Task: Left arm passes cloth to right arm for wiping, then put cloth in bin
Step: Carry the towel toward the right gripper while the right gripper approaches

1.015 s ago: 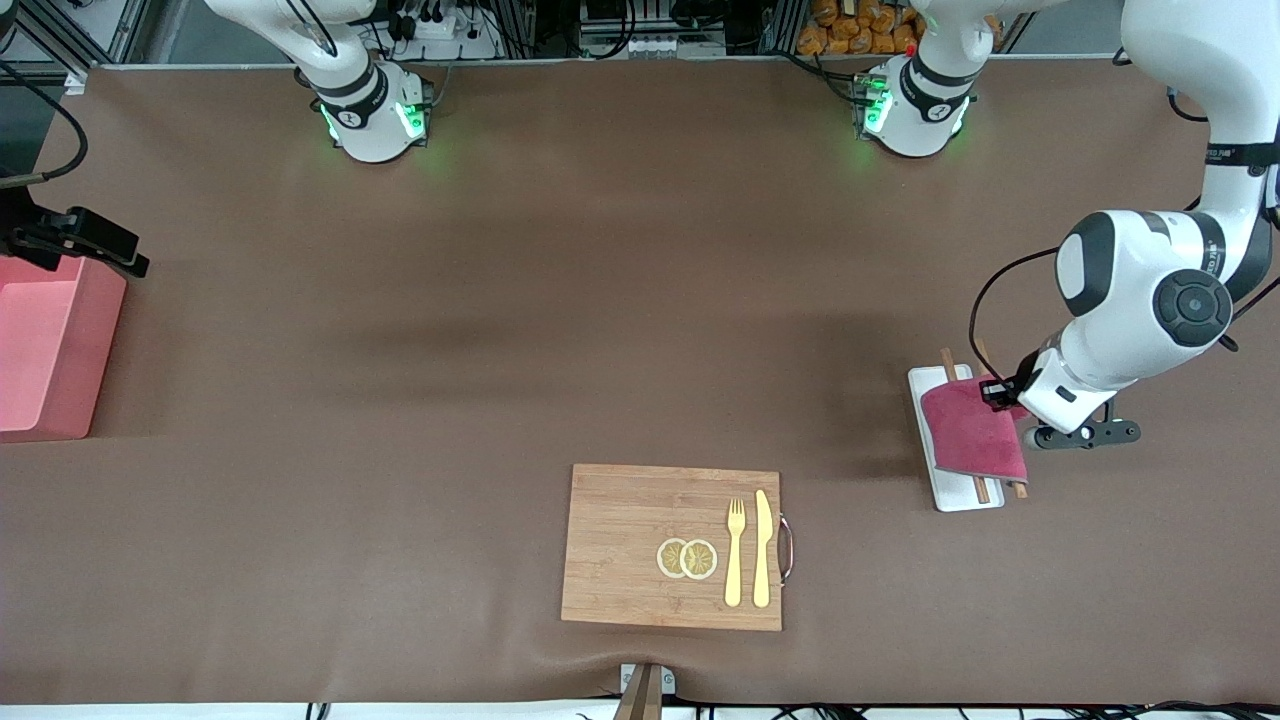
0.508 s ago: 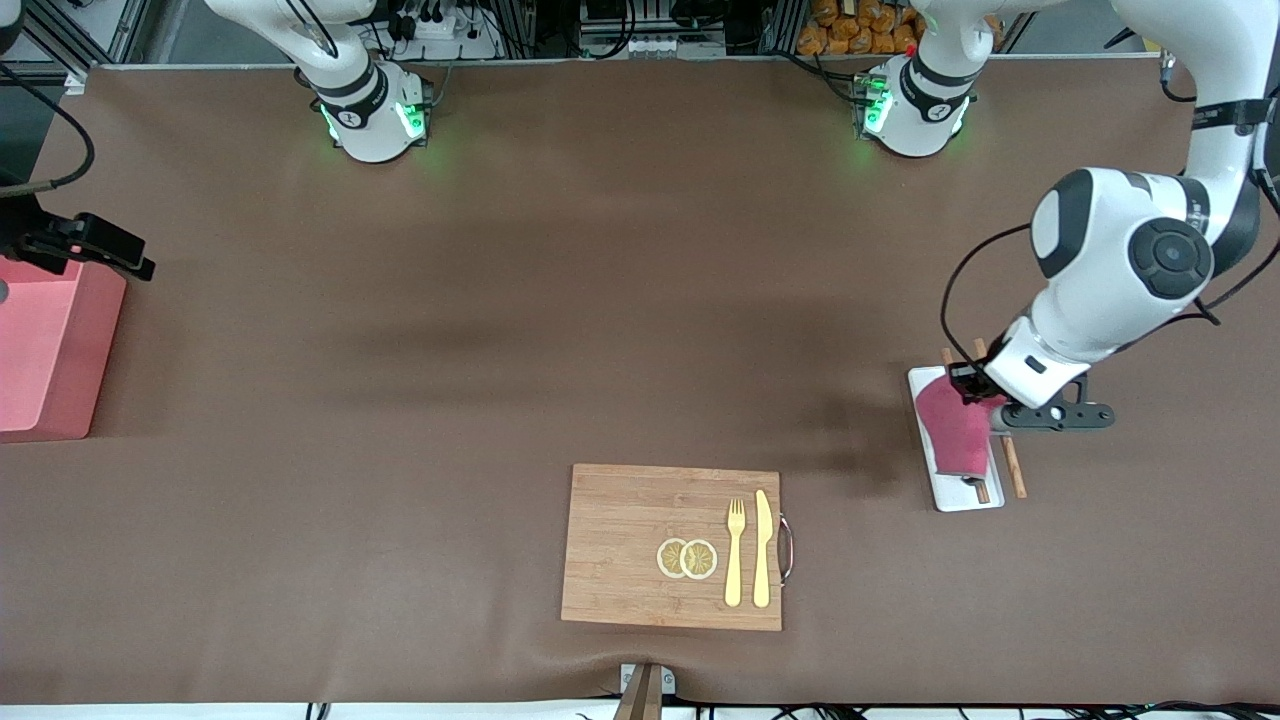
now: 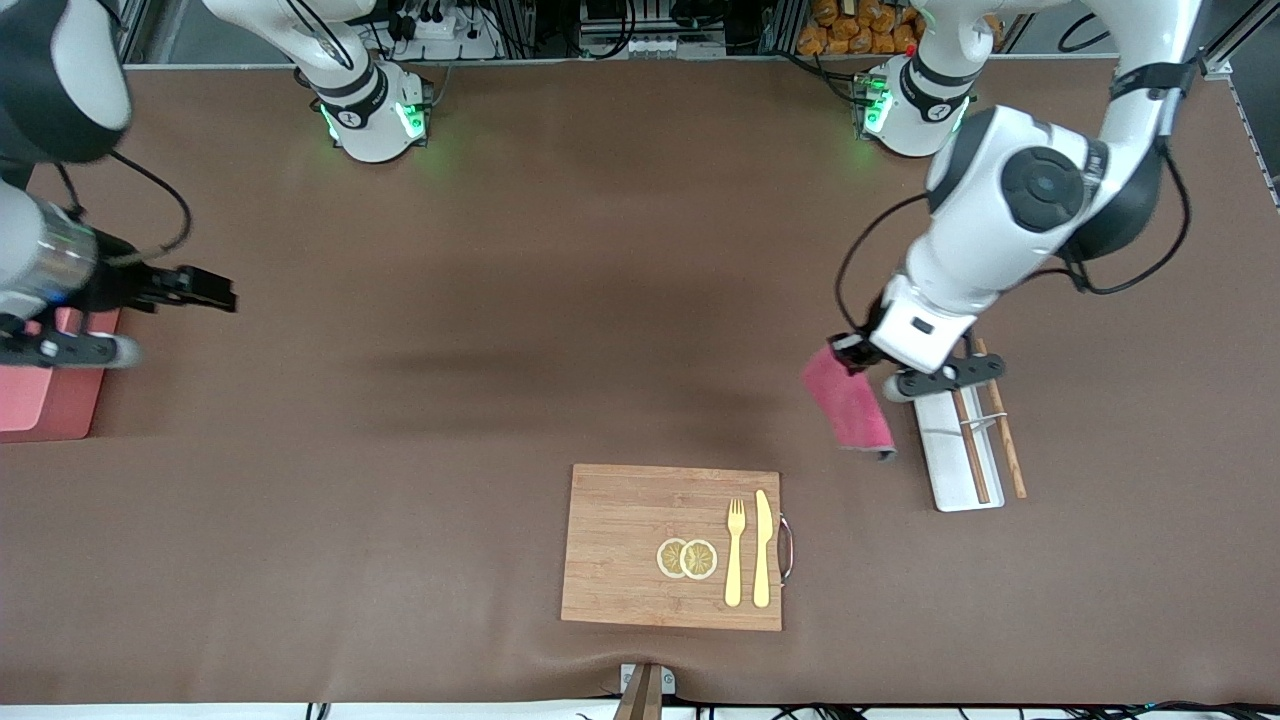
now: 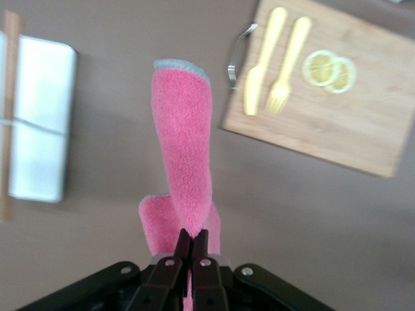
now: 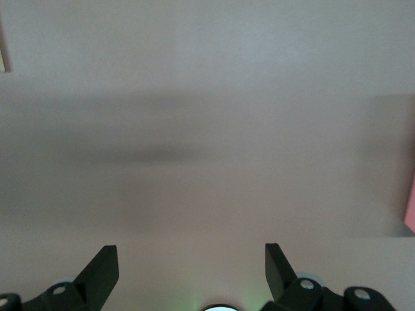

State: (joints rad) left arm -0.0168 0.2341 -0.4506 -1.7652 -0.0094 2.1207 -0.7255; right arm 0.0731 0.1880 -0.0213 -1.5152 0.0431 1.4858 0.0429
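I should grip the magenta-red cloth by its loose hanging end (image 3: 869, 432) with my right gripper next. Then I can wipe with the cloth and put it in the pink bin (image 3: 45, 405).
My left gripper (image 3: 848, 352) is shut on one end of the magenta-red cloth (image 3: 852, 406). The cloth hangs in the air over bare table beside the white tray (image 3: 945, 470). In the left wrist view the cloth (image 4: 185, 149) dangles from the closed left gripper (image 4: 192, 236). My right gripper (image 3: 208, 290) is open and empty over bare table near the pink bin (image 3: 45, 405), which the right arm partly hides. The right wrist view shows the open right gripper (image 5: 191, 259) above brown table, with a sliver of the bin (image 5: 410, 207) at the picture's edge.
Two wooden bars joined by a wire form a rack over the tray. A wooden cutting board (image 3: 620, 545) near the front edge holds a yellow fork (image 3: 735, 555), a yellow knife (image 3: 762, 550) and lemon slices (image 3: 687, 558). The board (image 4: 363, 123) also shows in the left wrist view.
The left gripper lifted the cloth off the tray and carried it toward the table's middle. The right arm came down a little near the bin.
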